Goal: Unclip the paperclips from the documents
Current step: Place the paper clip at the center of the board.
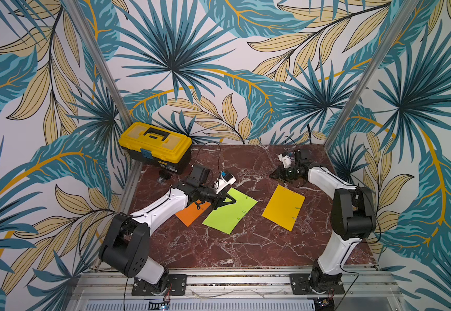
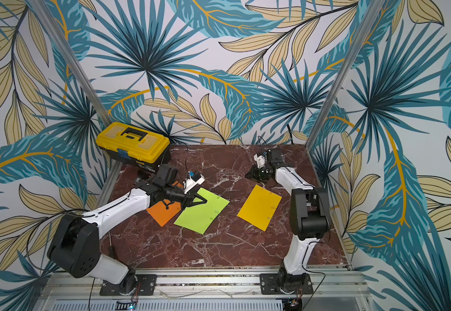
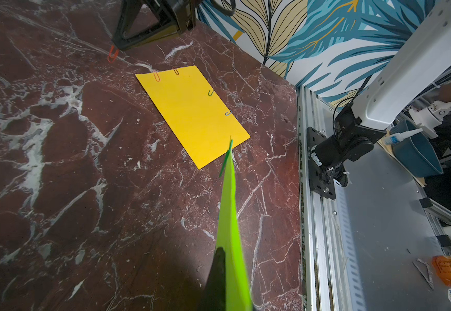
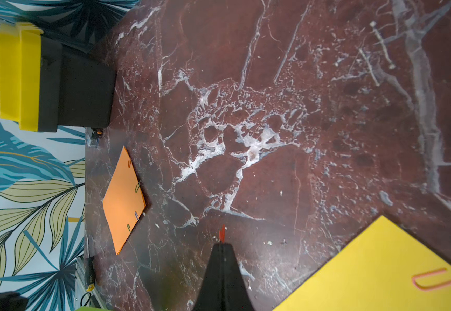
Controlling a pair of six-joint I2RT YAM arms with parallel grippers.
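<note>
The red paperclip (image 4: 222,233) hangs above the marble and would fall there, short of the white vein patch, so my right gripper should first lower it about 8 cm and move about 5 cm outward, then let go.
Two documents lie on the marble table (image 1: 219,250): an orange sheet (image 1: 190,214) and a golden yellow sheet (image 1: 283,207) further right, with a lime green sheet (image 1: 229,212) held up above the table between them. My left gripper (image 1: 232,200) is shut on the lime green sheet's (image 3: 229,215) far edge, and only one dark finger (image 3: 216,277) shows beside the paper. A green paperclip (image 3: 225,161) sits on that edge. My right gripper (image 4: 222,243) is shut on a red paperclip (image 4: 222,233), just beyond the yellow sheet's (image 3: 192,115) far corner. Several paperclips (image 3: 210,93) stay on the yellow sheet, among them a pink one (image 4: 439,278).
A yellow and black toolbox (image 1: 155,146) stands at the back left corner. More paperclips (image 4: 137,186) line an edge of the orange sheet (image 4: 123,202). An aluminium rail (image 1: 245,280) with both arm bases runs along the table's front edge.
</note>
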